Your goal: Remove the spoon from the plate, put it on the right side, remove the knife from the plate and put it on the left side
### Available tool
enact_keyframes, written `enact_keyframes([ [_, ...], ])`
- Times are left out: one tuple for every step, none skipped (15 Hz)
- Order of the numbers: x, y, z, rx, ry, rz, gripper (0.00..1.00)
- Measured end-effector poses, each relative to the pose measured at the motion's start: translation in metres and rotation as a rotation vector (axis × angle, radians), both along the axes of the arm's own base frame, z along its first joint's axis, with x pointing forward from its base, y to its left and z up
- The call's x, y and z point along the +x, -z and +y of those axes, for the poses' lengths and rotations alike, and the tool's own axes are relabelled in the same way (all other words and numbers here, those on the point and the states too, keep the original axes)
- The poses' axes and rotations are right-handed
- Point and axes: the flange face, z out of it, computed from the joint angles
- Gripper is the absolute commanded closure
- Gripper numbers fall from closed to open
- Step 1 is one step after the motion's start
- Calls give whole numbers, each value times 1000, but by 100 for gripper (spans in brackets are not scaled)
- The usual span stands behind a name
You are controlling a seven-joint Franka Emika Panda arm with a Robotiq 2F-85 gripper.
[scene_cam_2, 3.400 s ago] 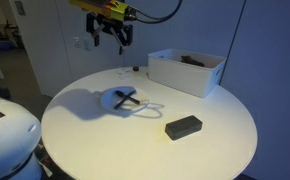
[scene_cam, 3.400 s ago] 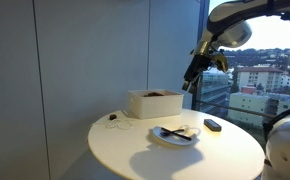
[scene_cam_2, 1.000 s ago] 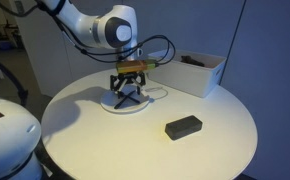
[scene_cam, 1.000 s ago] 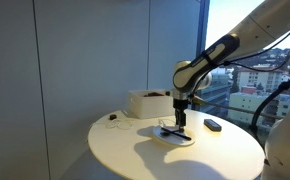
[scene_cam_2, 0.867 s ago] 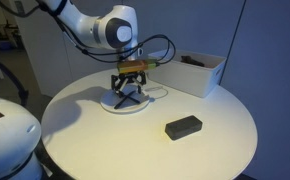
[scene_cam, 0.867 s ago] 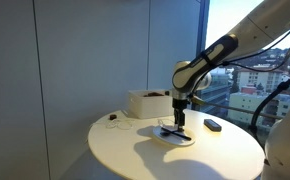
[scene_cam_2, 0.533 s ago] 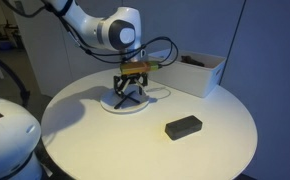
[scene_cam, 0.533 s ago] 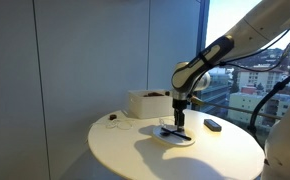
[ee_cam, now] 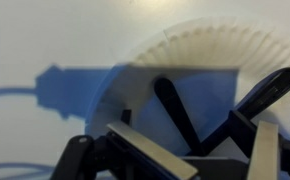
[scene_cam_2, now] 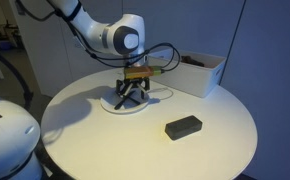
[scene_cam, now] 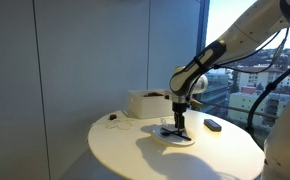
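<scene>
My fingers reach down to the plate (scene_cam: 190, 139), level with the dark handles between them, so it is time to close. Closing now would catch the spoon by its handle.
The small white plate (scene_cam: 190, 139) (scene_cam_2: 113, 105) lies on the round white table (scene_cam: 135, 155) (scene_cam_2: 105, 150). My gripper (scene_cam: 179, 124) (scene_cam_2: 131, 94) stands straight down over the plate, its fingertips at the plate's surface. In the wrist view the plate (ee_cam: 215, 45) holds two crossed dark utensils, one (ee_cam: 173, 108) running down between my fingers and one (ee_cam: 272, 88) at the right. The one with a rounded bowl at the plate's left in exterior view 1 is the spoon, and the other the knife. My gripper (ee_cam: 210, 155) has its jaws apart around them.
A white rectangular box (scene_cam: 153, 103) (scene_cam_2: 185, 72) stands at the table's back. A stubby black block (scene_cam: 213, 125) (scene_cam_2: 183, 126) lies near the plate. A thin cable (scene_cam: 113, 120) lies by the box. A large window is beside the table.
The arm has come down from high above the table onto the plate. Over the last second the gripper has hardly moved; the utensils stay on the plate.
</scene>
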Motion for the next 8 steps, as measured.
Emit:
enact_keyframes([
  [2, 1, -1, 1, 1, 2, 42],
  [3, 1, -2, 2, 1, 3, 49],
  [5, 1, -3, 3, 1, 1, 58],
  [6, -1, -3, 4, 2, 0, 65],
  [7, -2, -3, 7, 5, -1, 73],
  [8, -2, -4, 11, 10, -3, 80],
  [9, -3, -4, 16, 14, -5, 87],
  [9, -4, -5, 20, 20, -5, 95],
])
